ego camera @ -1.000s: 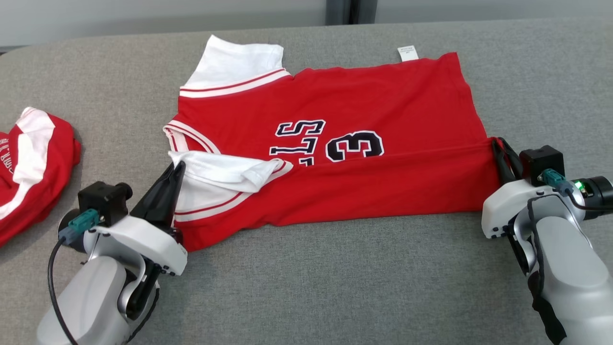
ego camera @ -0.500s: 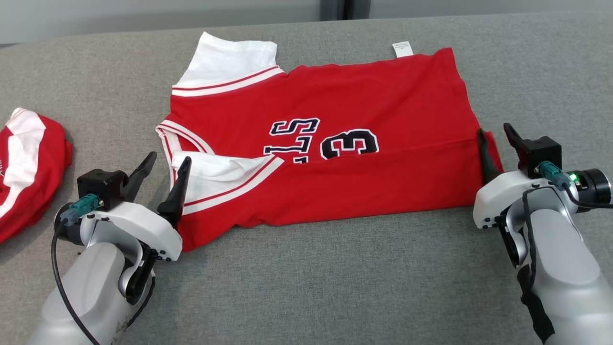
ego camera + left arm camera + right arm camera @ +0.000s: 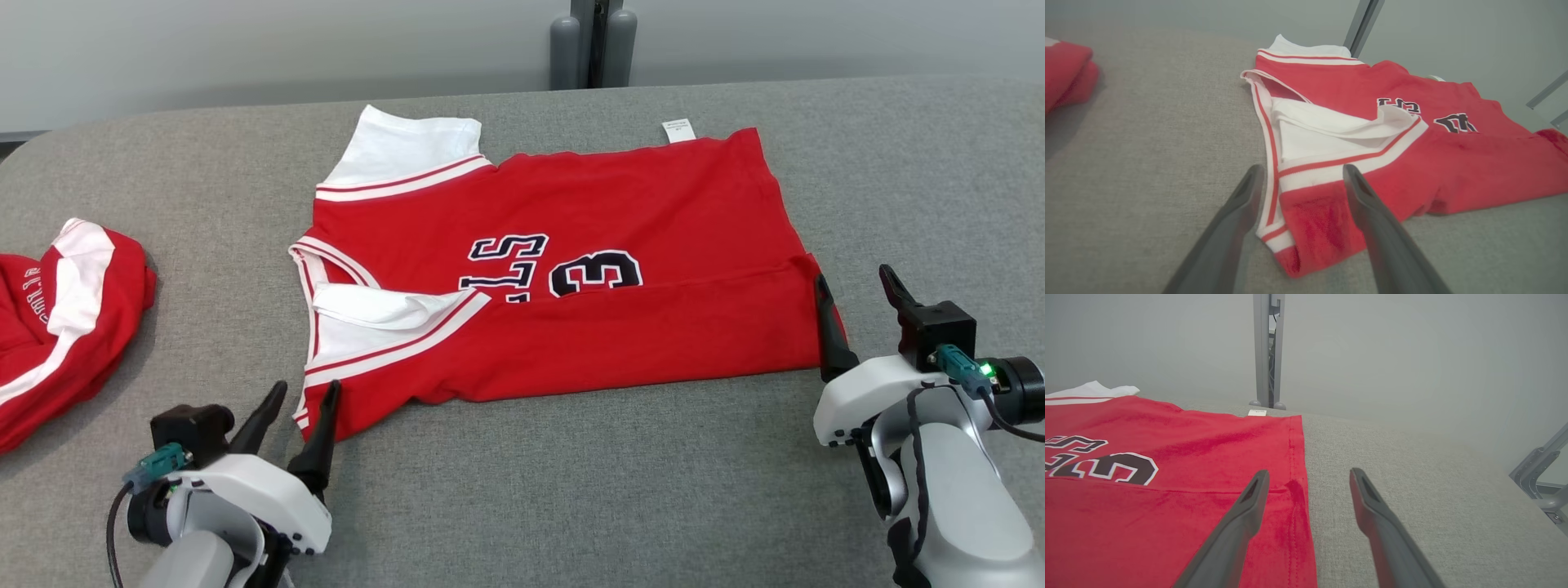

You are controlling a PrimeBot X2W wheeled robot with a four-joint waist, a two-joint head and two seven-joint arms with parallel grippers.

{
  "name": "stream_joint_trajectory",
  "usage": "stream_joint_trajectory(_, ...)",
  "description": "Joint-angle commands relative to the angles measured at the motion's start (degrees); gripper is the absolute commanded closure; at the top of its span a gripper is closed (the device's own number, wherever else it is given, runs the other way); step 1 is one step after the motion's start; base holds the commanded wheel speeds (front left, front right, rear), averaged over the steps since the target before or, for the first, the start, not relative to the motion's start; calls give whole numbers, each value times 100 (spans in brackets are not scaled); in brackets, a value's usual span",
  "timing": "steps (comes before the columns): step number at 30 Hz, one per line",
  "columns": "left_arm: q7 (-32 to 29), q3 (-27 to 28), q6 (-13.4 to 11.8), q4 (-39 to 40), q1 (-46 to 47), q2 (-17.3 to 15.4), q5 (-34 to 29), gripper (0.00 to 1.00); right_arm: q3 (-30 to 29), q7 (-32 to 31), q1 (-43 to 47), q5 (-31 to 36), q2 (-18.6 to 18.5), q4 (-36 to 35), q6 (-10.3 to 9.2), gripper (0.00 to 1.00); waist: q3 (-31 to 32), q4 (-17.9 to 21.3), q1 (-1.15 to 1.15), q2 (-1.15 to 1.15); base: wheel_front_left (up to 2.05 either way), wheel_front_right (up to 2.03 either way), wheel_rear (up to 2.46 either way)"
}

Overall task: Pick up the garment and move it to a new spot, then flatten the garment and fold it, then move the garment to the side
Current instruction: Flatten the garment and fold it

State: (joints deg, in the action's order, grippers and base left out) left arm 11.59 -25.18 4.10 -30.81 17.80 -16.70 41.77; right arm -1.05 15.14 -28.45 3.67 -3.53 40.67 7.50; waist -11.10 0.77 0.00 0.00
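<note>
The jersey's red body (image 3: 686,235) is lying flat on the tabletop, so I should next use my right gripper to grab the jersey by its hem corner (image 3: 751,138) beside the white tag.
The garment (image 3: 571,245), a red jersey with white sleeves and dark lettering, lies flat on the grey table (image 3: 571,490), its near long edge folded up over the body. My left gripper (image 3: 306,388) stands open at the garment's near left corner, its fingers astride the striped hem and holding nothing. In the left wrist view the left gripper (image 3: 1302,169) frames that corner of the garment (image 3: 1412,163). My right gripper (image 3: 853,278) is open at the right end of the fold. In the right wrist view, the right gripper (image 3: 1309,472) straddles the seamed edge of the garment (image 3: 1167,437).
Another red and white garment (image 3: 57,310) lies bunched at the table's left edge, and the left wrist view has it (image 3: 1065,73) at far left. A grey post (image 3: 592,49) rises behind the table. A metal frame (image 3: 1535,473) stands off to the right.
Both grippers went from shut on the folded edge to open and let it go, then drew back toward the near side. The fold stays in place. The head camera shifted as well.
</note>
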Motion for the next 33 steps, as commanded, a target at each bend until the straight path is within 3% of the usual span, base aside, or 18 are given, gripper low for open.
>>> stream_joint_trajectory(1, -149, -8, -111, 129, -176, -24, 60, 0, -30, 9, 97, -35, -24, -57, -1, 0, 33, -16, 0, 0, 0, 0, 0)
stream_joint_trajectory(12, -832, -133, -559, 532, -459, -183, 69, 3, 57, 9, 196, -93, 13, -161, -1, 0, 48, 46, 0, 0, 0, 0, 0)
stream_joint_trajectory(14, -934, -154, -625, 513, -452, -213, 58, 56, 147, 9, 209, -110, 18, -37, -1, 0, 46, 71, 0, 0, 0, 0, 0)
stream_joint_trajectory(16, -986, -163, -690, 498, -413, -236, 16, 100, 319, 10, 212, -186, 23, 182, -1, 0, 50, 96, 0, 0, 0, 0, 0)
stream_joint_trajectory(28, -1010, -209, -714, 733, -425, -319, 23, 100, 658, -14, -393, -824, -97, 1727, -1, 0, 34, 66, 0, 0, 0, 0, 0)
stream_joint_trajectory(29, -1010, -214, -708, 742, -428, -323, 26, 100, 672, -8, -434, -847, -101, 1797, -1, 22, 27, 52, 0, 0, 0, 0, 0)
stream_joint_trajectory(30, -1008, -219, -700, 751, -430, -327, 29, 100, 696, -7, -476, -883, -105, 1883, -1, 56, 20, 39, 0, 0, 0, 0, 0)
stream_joint_trajectory(31, -1005, -225, -690, 760, -431, -329, 32, 100, 741, -5, -508, -901, -112, 1938, -1, 80, 15, 27, 0, 0, 0, 0, 0)
stream_joint_trajectory(32, -1001, -231, -681, 766, -431, -330, 37, 100, 776, -3, -546, -935, -124, 1997, -1, 100, 13, 15, 0, 0, 0, 0, 0)
stream_joint_trajectory(33, -994, -235, -681, 773, -436, -332, 40, 100, 812, 0, -575, -947, -136, 2052, -1, 100, 15, 4, 0, 0, 0, 0, 0)
